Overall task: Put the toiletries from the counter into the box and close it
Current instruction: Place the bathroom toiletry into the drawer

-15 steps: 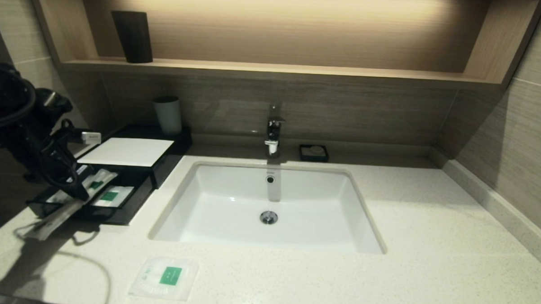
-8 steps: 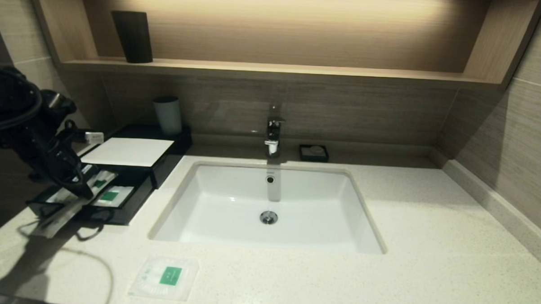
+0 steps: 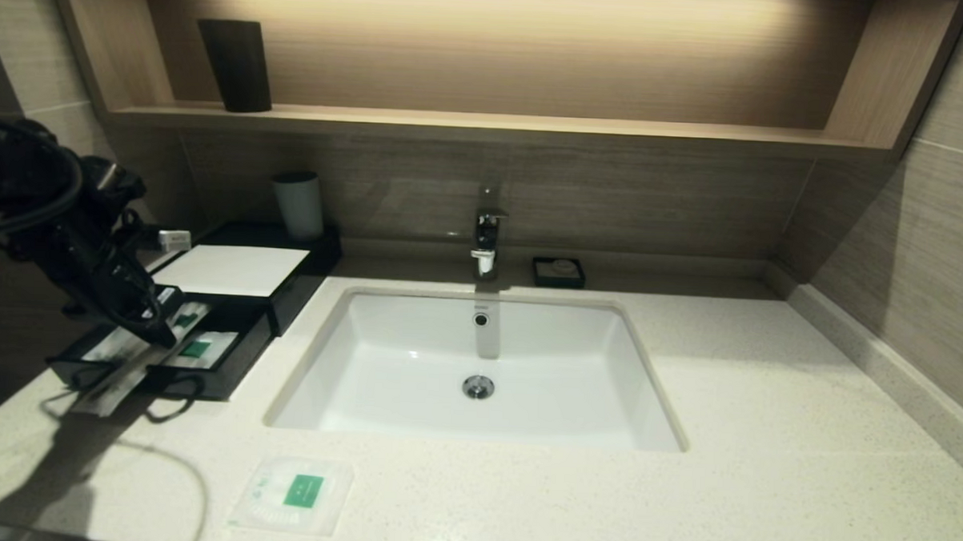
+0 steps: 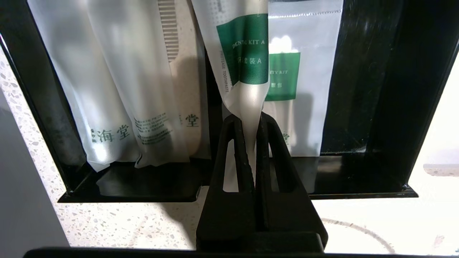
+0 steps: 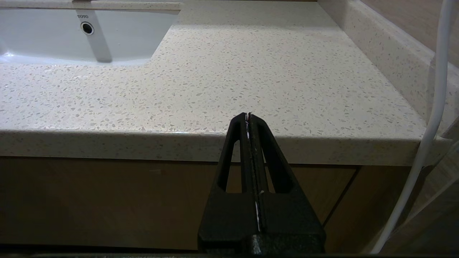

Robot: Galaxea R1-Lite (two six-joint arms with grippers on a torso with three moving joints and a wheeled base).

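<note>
The slim packet's green label (image 3: 187,319) sits inside the drawer's front edge (image 3: 186,369), so the packet would rest across that edge. It is now time for my left gripper to release the packet.
My left gripper (image 3: 163,333) is shut on the long slim packet (image 3: 113,386). It holds the packet slanted over the open drawer of the black box (image 3: 233,271), and the packet's low end hangs past the drawer's front. The left wrist view shows the gripper (image 4: 251,120) pinching the packet (image 4: 247,53) near its middle, its green label above the drawer (image 4: 362,89). Other pale packets (image 4: 107,89) lie inside. The flat square packet (image 3: 293,494) lies on the counter (image 3: 764,440) near its front edge. My right gripper (image 5: 248,115) is shut and empty, parked above the counter's front edge (image 5: 251,143).
The white basin (image 3: 478,366) is sunk in the middle of the counter, with a faucet (image 3: 487,235) behind it. A small black soap dish (image 3: 559,272) sits by the back wall. A grey cup (image 3: 298,206) stands on the back of the box. A white cable (image 5: 430,118) hangs beside my right arm.
My left gripper has moved right and farther over the open drawer with the long packet. The packet's hanging end has drawn in towards the drawer. The right arm has not moved.
</note>
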